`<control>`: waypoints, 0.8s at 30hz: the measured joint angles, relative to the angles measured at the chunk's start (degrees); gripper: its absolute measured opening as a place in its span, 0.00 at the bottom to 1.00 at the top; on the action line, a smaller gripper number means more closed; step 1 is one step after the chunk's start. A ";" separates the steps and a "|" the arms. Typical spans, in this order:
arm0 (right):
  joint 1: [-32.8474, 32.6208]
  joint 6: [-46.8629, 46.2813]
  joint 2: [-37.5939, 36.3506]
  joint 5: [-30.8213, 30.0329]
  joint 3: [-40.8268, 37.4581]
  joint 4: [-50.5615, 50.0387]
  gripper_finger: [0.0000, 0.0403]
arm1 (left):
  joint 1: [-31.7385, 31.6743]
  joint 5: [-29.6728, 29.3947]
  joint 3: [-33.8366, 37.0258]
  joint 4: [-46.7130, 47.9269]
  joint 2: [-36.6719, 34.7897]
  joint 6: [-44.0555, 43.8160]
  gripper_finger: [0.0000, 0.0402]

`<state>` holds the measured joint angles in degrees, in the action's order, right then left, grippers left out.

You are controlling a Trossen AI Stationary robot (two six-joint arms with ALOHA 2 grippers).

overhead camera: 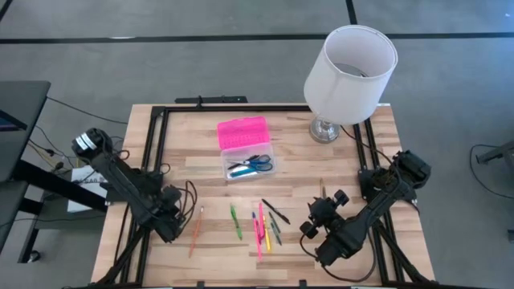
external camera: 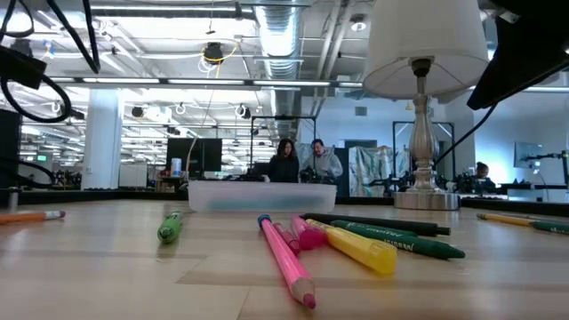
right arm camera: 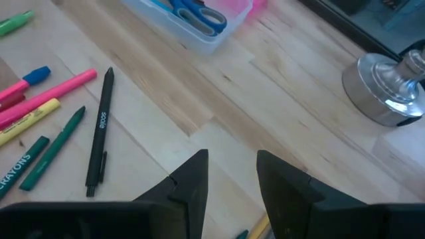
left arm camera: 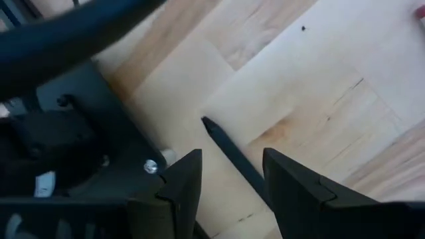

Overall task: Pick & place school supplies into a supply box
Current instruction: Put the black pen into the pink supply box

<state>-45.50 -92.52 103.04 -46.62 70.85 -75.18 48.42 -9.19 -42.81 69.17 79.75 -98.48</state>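
Note:
My left gripper is going to pack the dark pointed pen into the supply box, so next it will grab the pen by the middle of its body [left arm camera: 239, 163].
The supply box [overhead camera: 247, 163] stands mid-table with its pink lid [overhead camera: 241, 130] laid open behind it; blue-handled scissors [right arm camera: 196, 14] lie in its clear base. School supplies lie near the front: an orange pencil [overhead camera: 194, 233], a green marker [overhead camera: 236, 221], and a cluster of pink, yellow, green and black pens [overhead camera: 265, 226]. My left gripper [left arm camera: 232, 179] is open at the front left, its fingers on either side of a dark pointed pen [left arm camera: 222, 143] that lies on the table. My right gripper [right arm camera: 232, 176] is open over bare wood, right of the cluster.
A white-shaded lamp [overhead camera: 349, 68] stands at the far right corner, its metal foot [right arm camera: 388, 86] ahead of my right gripper. A black frame [overhead camera: 157, 136] runs along the table's edges. Another pencil [overhead camera: 323, 191] lies by my right arm. Bare wood lies between box and pens.

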 joint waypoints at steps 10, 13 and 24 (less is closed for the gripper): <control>-0.02 1.10 0.00 -0.02 0.02 0.46 0.30 | 1.19 4.15 0.00 -3.64 6.96 -3.50 0.39; 0.00 1.21 0.00 -0.02 0.02 0.40 0.30 | 1.19 4.17 0.00 -7.25 8.71 -2.42 0.39; 0.00 1.65 0.00 -0.02 0.02 0.42 0.30 | 1.23 4.28 -0.04 -8.18 11.33 -2.86 0.39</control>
<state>-45.50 -90.87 103.04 -46.63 70.87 -74.76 49.64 -4.91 -42.85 60.99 91.09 -101.34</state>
